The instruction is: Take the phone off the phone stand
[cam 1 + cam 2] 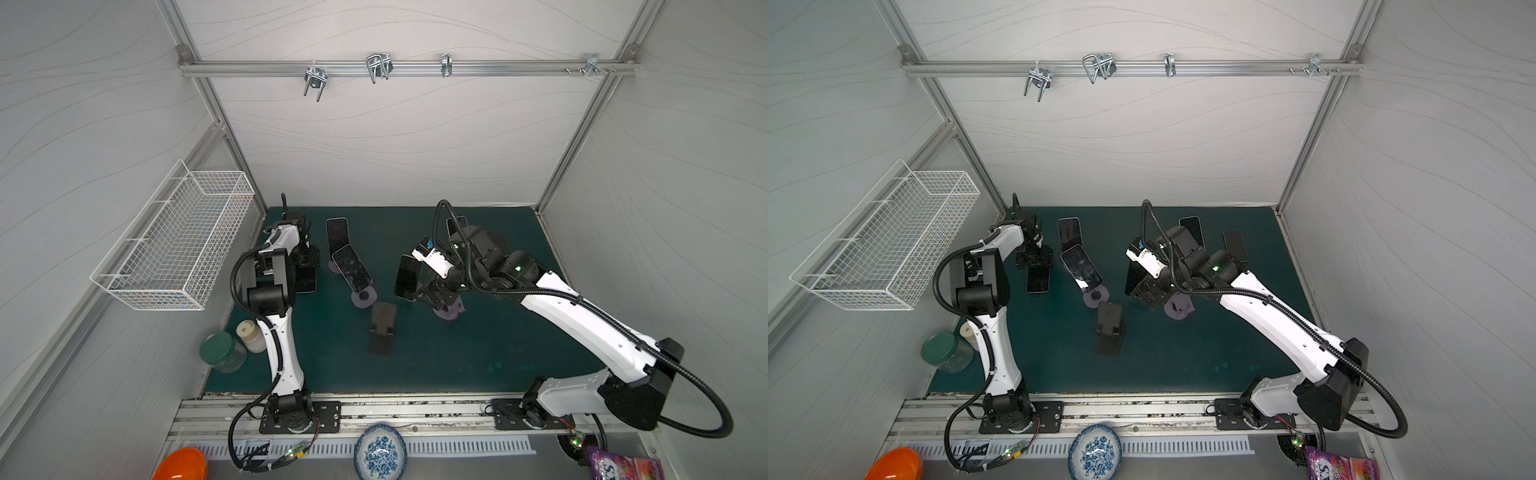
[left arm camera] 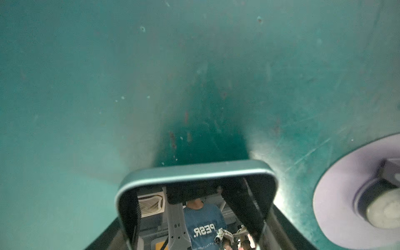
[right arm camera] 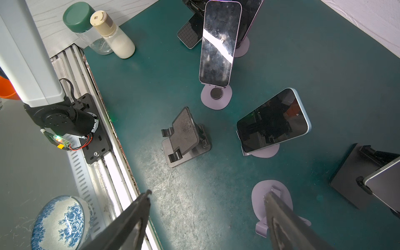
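The phone is low over the bare green mat beside the lilac stand base and would land on the mat, so my left gripper releases it now.
My left gripper (image 1: 306, 266) is shut on a phone (image 2: 194, 205) at the mat's left side. The dark screen juts out low over the green mat (image 2: 108, 86), and I cannot tell whether it touches. A lilac phone stand base (image 2: 357, 194) lies just beside it. My right gripper (image 3: 207, 193) is open and empty, hovering over a bare lilac phone stand (image 3: 279, 194). A blue-edged phone (image 3: 272, 121) leans on another lilac stand just beyond it. In a top view that phone (image 1: 405, 276) shows left of the right gripper.
Two more phones (image 1: 351, 268) (image 1: 336, 235) lean on lilac stands mid-mat, and an empty black stand (image 1: 382, 328) sits in front. Another phone on a black stand (image 3: 357, 173) is at the back. Jar (image 1: 218, 349), bottle (image 1: 251, 334), wire basket (image 1: 174, 245), bowl (image 1: 380, 453).
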